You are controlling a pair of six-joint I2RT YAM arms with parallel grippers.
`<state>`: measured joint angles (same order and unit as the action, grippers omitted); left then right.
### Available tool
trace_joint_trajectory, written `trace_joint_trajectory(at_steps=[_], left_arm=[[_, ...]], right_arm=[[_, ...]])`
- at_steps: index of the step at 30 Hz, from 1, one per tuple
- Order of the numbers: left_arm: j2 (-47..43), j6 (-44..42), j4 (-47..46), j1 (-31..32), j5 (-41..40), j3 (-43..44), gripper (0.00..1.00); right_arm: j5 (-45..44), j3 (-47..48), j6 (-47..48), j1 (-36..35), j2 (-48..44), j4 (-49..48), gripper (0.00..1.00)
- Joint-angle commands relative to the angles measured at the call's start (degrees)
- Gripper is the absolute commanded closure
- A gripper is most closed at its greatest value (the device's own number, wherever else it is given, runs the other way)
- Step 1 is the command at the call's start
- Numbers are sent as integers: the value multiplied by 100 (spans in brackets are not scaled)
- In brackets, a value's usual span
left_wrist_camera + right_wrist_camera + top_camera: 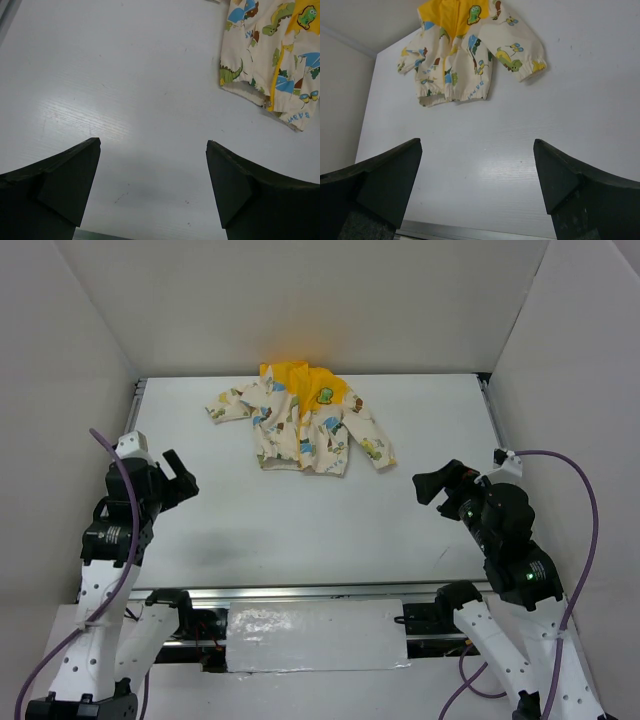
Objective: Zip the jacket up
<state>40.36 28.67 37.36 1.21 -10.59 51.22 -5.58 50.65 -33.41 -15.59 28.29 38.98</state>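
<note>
My left gripper should next grip the jacket's near hem [297, 466] beside the jacket's yellow strip. The jacket's front opening then stays free, so the jacket can be zipped up.
The jacket [300, 425] lies flat at the far middle of the white table, cream with cartoon prints, its yellow-orange hood toward the back wall. Its front opening shows a yellow strip down the middle. It also shows in the left wrist view [272, 55] at the top right and in the right wrist view [465, 55] at the top. My left gripper [178, 478] is open and empty, over the table's left side, well short of the jacket. My right gripper [437, 488] is open and empty, to the right of and nearer than the jacket.
White walls [90, 350] enclose the table on the left, back and right. A metal rail [300, 592] runs along the near edge, with a silver foil-covered patch [315, 635] between the arm bases. Bare table surface [300, 525] lies between the grippers and the jacket.
</note>
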Motion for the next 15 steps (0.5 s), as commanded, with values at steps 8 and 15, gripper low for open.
trace_joint_trajectory(at_steps=[8, 15], left_arm=[[252, 191, -238, -16, -84, 125, 1], [1578, 1149, -861, 1123, 112, 528, 1]], right_arm=[[110, 59, 27, -23, -87, -119, 0], [452, 23, 89, -31, 167, -172, 0]])
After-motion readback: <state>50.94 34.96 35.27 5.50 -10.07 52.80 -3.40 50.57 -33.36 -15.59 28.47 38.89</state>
